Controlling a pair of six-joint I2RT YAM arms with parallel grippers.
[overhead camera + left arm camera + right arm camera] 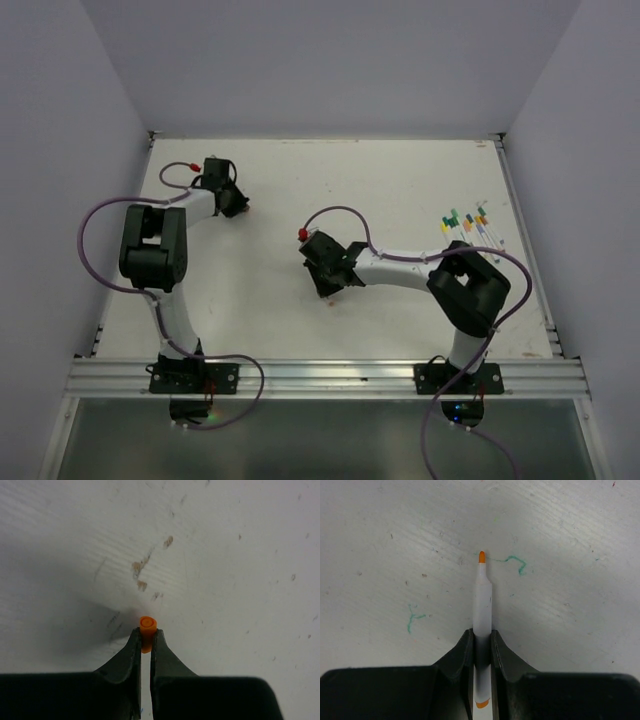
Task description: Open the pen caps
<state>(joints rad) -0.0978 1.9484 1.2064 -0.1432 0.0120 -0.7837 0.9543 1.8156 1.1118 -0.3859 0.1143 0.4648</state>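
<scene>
The white pen lies level above flat, empty table, so it is time to open my right gripper now.
A small orange pen cap (147, 625) sits pinched between the fingertips of my left gripper (146, 634), which is shut on it just above the white table. In the top view that left gripper (236, 200) is at the back left. My right gripper (482, 636) is shut on a white pen (482, 600). The pen's bare orange tip (482, 556) points away from the jaws, with no cap on it. In the top view the right gripper (333, 283) hangs over the table's middle. Several more pens (482, 230) with coloured pen caps (452, 216) lie at the back right.
The white table (400, 180) is walled on the left, back and right. Green pen scribbles (515, 562) and brown smudges (140, 572) mark its surface. Purple cables (345, 212) loop over both arms. A metal rail (330, 378) runs along the near edge.
</scene>
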